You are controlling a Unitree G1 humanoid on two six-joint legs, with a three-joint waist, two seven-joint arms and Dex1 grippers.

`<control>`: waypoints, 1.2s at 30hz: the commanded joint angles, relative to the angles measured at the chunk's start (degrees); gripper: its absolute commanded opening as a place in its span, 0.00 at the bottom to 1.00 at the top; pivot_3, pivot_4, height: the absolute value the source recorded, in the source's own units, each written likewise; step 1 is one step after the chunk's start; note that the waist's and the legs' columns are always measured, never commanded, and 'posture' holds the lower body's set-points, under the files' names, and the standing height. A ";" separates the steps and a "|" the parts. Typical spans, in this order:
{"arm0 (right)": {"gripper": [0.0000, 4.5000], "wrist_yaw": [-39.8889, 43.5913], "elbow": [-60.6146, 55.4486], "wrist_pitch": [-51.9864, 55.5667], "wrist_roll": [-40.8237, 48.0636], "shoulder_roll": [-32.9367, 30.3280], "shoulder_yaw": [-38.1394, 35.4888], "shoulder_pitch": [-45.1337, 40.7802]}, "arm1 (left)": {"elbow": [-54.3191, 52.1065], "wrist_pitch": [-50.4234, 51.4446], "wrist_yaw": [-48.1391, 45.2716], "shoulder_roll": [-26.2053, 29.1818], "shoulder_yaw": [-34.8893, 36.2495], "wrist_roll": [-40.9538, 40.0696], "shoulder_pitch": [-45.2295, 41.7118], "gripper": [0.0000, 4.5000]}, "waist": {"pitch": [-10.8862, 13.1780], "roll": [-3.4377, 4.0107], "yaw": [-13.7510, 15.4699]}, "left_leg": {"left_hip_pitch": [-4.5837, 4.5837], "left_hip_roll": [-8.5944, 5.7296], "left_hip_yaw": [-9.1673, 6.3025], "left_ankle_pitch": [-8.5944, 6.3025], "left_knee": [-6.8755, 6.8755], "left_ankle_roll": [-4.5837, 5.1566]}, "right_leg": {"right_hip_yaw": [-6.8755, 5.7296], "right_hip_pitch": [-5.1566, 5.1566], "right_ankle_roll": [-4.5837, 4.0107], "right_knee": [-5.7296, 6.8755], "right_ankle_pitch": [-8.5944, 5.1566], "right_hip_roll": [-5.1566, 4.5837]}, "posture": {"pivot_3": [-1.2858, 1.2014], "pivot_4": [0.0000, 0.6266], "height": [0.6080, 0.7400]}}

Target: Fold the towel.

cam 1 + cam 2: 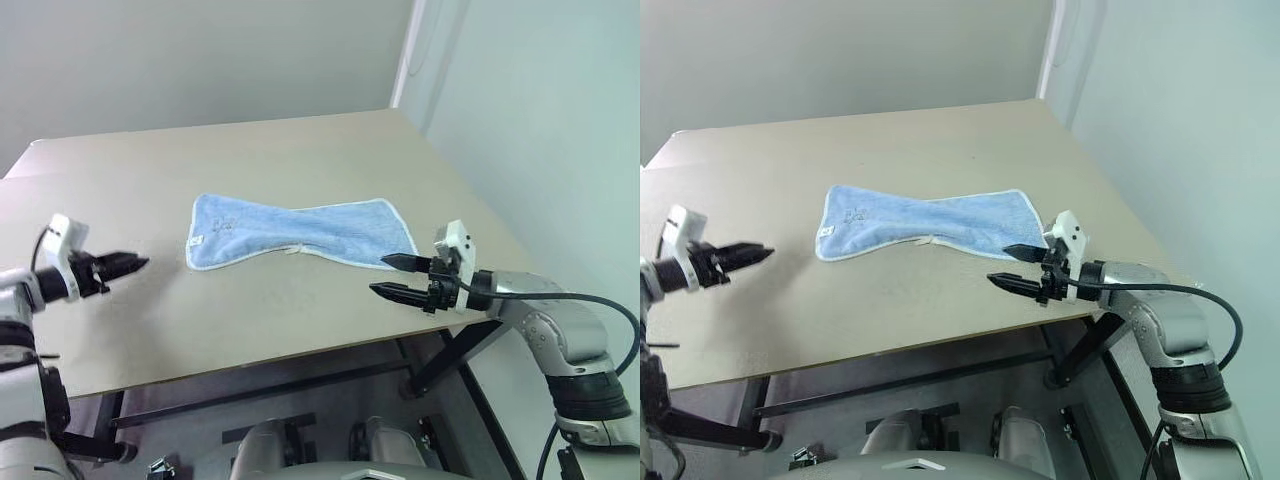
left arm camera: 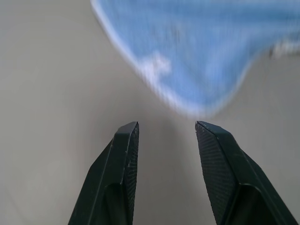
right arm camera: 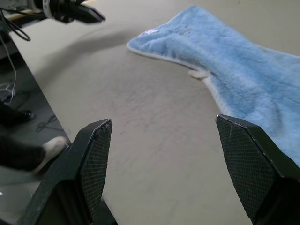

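Observation:
The towel lies flat on the tabletop. My left gripper should grab it next by its near corner, beside the small white tag.
The light blue towel lies flat near the middle of the beige table, pinched narrow at its waist, with whitish edging and a faint dark mark near its left end. My left gripper hovers just off the towel's left end, pointing at it; in the left wrist view its fingers stand apart with nothing between them. My right gripper is open at the towel's near right corner, one fingertip over the edging, holding nothing. The right wrist view shows the towel ahead of the wide-open gripper.
The table's front edge runs just below both grippers, with a dark metal frame beneath it. A pale wall stands close along the table's right side. Bare tabletop surrounds the towel.

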 commanded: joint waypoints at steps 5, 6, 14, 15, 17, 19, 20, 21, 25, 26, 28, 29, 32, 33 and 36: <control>0.83 -0.18 3.04 -3.20 -2.13 -0.42 0.72 -3.85 | -10.02 4.60 0.71 -2.28 0.68 -4.41 0.65 0.45 | -0.05 -0.08 0.55 | -0.14 -0.02 0.06 -0.02 -0.11 0.04 | 0.03 0.09 0.09 -0.24 0.14 -0.01 | 0.52 0.00 0.96; 0.83 -0.55 2.89 -3.21 -2.09 -0.28 0.61 -3.70 | -10.65 4.57 0.53 -2.74 0.08 -4.39 0.83 0.45 | -0.05 -0.08 0.49 | -0.13 -0.03 0.12 -0.03 -0.21 0.04 | 0.12 0.25 0.07 -0.19 0.14 -0.01 | 0.52 0.00 0.96; 0.83 -7.74 6.85 -2.76 -7.12 0.18 0.56 -4.46 | -15.89 2.33 -1.61 -3.92 -5.44 -2.93 2.56 0.45 | -0.05 -0.08 -0.08 | -0.05 -0.02 0.23 -0.02 -0.25 0.02 | 0.15 -0.14 -0.08 -0.14 0.13 0.09 | 0.52 0.00 0.96; 0.83 -8.66 8.06 -2.78 -7.93 0.18 0.60 -4.78 | -16.77 1.64 -2.11 -3.94 -6.18 -2.78 2.99 0.45 | -0.05 -0.08 -0.05 | -0.05 -0.02 0.25 -0.02 -0.22 0.02 | 0.15 -0.14 -0.08 -0.14 0.13 0.08 | 0.52 0.00 0.96; 0.83 -9.55 9.64 -2.98 -8.70 0.35 0.56 -5.17 | -17.34 0.36 -2.19 -4.24 -6.98 -2.50 3.20 0.45 | -0.05 -0.08 0.02 | -0.02 -0.02 0.26 -0.02 -0.17 0.02 | 0.15 -0.12 -0.09 -0.13 0.14 0.06 | 0.52 0.00 0.96; 0.83 -9.68 9.45 -2.73 -8.46 0.67 0.50 -5.44 | -16.64 -1.60 -1.75 -4.50 -8.01 -1.63 2.58 0.45 | -0.05 -0.08 0.06 | -0.02 -0.02 0.26 -0.02 -0.14 0.03 | 0.15 -0.11 -0.08 -0.13 0.15 0.05 | 0.52 0.00 0.96; 0.83 -9.76 9.49 -2.73 -8.49 0.84 0.60 -5.67 | -16.45 -3.16 -1.47 -4.85 -8.71 -1.00 2.30 0.45 | -0.05 -0.08 0.11 | -0.02 -0.01 0.26 -0.02 -0.14 0.03 | 0.15 -0.11 -0.05 -0.13 0.14 0.05 | 0.52 0.00 0.96; 0.83 -10.01 9.75 -3.11 -8.87 1.03 0.86 -5.99 | -15.98 -5.34 -0.55 -5.37 -9.43 -0.07 1.80 0.45 | -0.05 -0.07 0.20 | -0.01 -0.01 0.25 -0.02 -0.14 0.02 | 0.15 -0.11 -0.02 -0.12 0.12 0.05 | 0.52 0.00 0.96; 0.83 -10.64 11.23 -3.77 -10.05 1.34 1.17 -7.04 | -13.49 -9.42 1.57 -8.01 -10.56 0.88 -1.03 0.45 | -0.05 -0.08 0.37 | 0.00 -0.02 0.25 -0.02 -0.11 0.03 | 0.15 -0.09 -0.09 -0.12 0.16 0.02 | 0.52 0.00 0.96; 0.83 -10.78 11.61 -3.94 -10.40 1.41 1.21 -7.23 | -12.12 -10.32 2.04 -8.55 -11.03 1.40 -1.96 0.45 | -0.05 -0.08 0.35 | -0.01 -0.02 0.25 -0.02 -0.10 0.03 | 0.15 -0.09 -0.11 -0.12 0.18 0.01 | 0.52 0.00 0.96; 0.83 -11.15 12.21 -4.27 -11.16 1.50 1.42 -7.58 | -9.06 -12.75 3.49 -9.48 -11.98 2.77 -3.60 0.45 | -0.06 -0.09 0.24 | -0.02 -0.03 0.26 -0.02 -0.08 0.04 | 0.15 -0.09 -0.10 -0.11 0.19 0.02 | 0.52 0.00 0.96; 0.83 -11.26 12.38 -4.38 -11.42 1.55 1.50 -7.70 | -7.67 -13.81 4.14 -9.82 -12.25 3.27 -4.29 0.45 | -0.06 -0.09 0.23 | -0.02 -0.03 0.26 -0.02 -0.08 0.04 | 0.15 -0.08 -0.10 -0.10 0.19 0.03 | 0.52 0.00 0.96; 0.83 -11.63 12.07 -4.25 -11.68 1.68 1.17 -7.41 | -1.57 -14.24 7.42 -11.12 -12.40 4.62 -7.63 0.45 | -0.06 -0.09 0.20 | -0.02 -0.03 0.27 -0.01 -0.05 0.05 | 0.15 0.06 -0.02 0.02 0.24 0.05 | 0.52 0.00 0.96; 0.83 -11.75 11.73 -4.07 -11.70 1.64 1.03 -7.13 | 0.11 -14.27 8.20 -11.22 -12.86 5.50 -8.42 0.45 | -0.06 -0.09 0.18 | -0.01 -0.02 0.26 -0.01 0.00 0.05 | 0.14 0.09 0.06 0.10 0.28 0.06 | 0.52 0.00 0.96; 0.83 -12.32 11.20 -3.76 -11.87 1.43 0.56 -6.35 | 4.04 -13.82 8.06 -11.12 -14.39 7.57 -9.90 0.45 | -0.06 -0.09 -0.01 | 0.00 0.00 0.26 -0.01 0.08 0.06 | 0.14 0.11 0.09 0.13 0.26 0.09 | 0.52 0.00 0.96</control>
